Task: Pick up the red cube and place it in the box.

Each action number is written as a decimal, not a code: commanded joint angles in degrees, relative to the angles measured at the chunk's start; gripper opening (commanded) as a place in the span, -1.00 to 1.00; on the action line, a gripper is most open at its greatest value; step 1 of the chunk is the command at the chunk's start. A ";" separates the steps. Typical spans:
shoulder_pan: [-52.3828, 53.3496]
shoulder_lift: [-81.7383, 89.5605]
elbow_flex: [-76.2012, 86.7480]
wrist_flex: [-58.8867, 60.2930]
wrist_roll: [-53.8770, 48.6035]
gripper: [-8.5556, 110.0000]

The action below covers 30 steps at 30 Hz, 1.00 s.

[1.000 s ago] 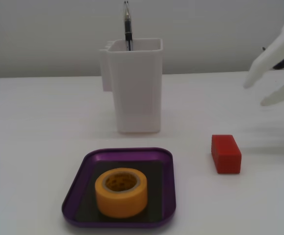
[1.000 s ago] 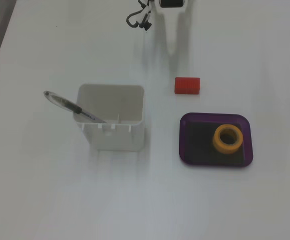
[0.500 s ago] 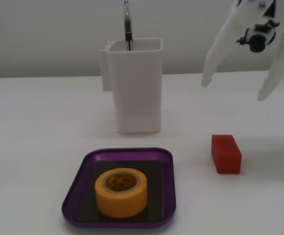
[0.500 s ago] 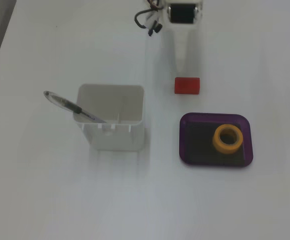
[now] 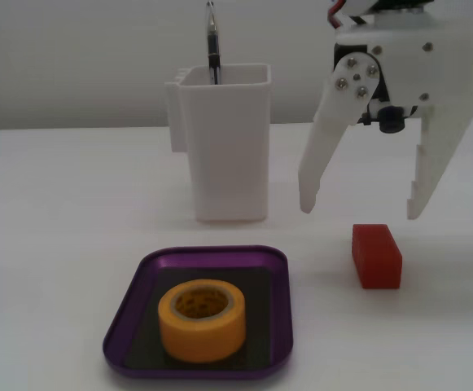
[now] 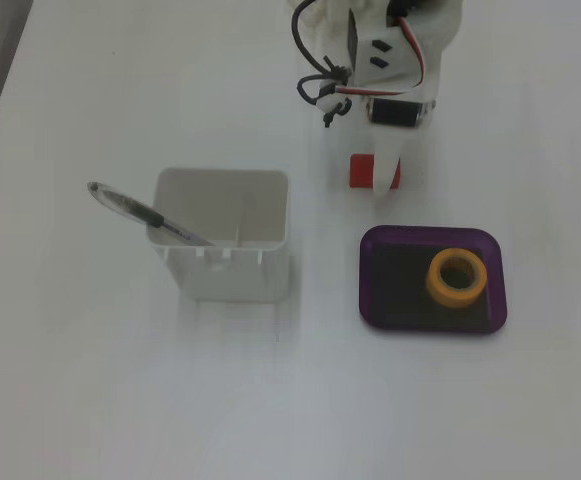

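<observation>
The red cube (image 5: 376, 256) needs to go in the box (image 5: 280, 326). My gripper should grab it by its two opposite long sides next.
The red cube (image 5: 376, 256) lies on the white table to the right of the box (image 5: 280, 326), a shallow purple tray. My white gripper (image 5: 360, 208) hangs open just above the cube, its two fingers spread wide with the cube below the gap, nearer the right finger. Seen from above in a fixed view, one finger (image 6: 382, 180) crosses over the red cube (image 6: 358, 171) and hides its middle. The box (image 6: 368, 285) lies just below it in that view. Nothing is held.
A yellow tape roll (image 5: 202, 319) stands inside the tray, near its centre. A tall white container (image 5: 224, 142) with a pen (image 5: 212, 41) stands behind the tray, left of the gripper. The wrist's cables (image 6: 320, 85) hang beside the arm.
The gripper has come in from the right edge, turned fingers-down and dropped until it hangs open over the red cube. The cube, tray and tape have not moved.
</observation>
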 commanded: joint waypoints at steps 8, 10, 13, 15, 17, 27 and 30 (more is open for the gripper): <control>1.93 0.35 8.70 -8.44 -0.09 -0.40; 2.55 0.35 10.81 -10.28 -0.35 -0.40; 2.64 0.35 12.83 -12.57 -0.26 -0.40; 2.64 0.35 13.18 -13.36 -0.18 -0.40; 2.64 0.35 13.18 -14.15 -0.35 -0.40; 2.72 0.26 19.07 -19.69 -0.44 -0.64; 2.72 0.35 18.98 -19.51 -0.44 -0.81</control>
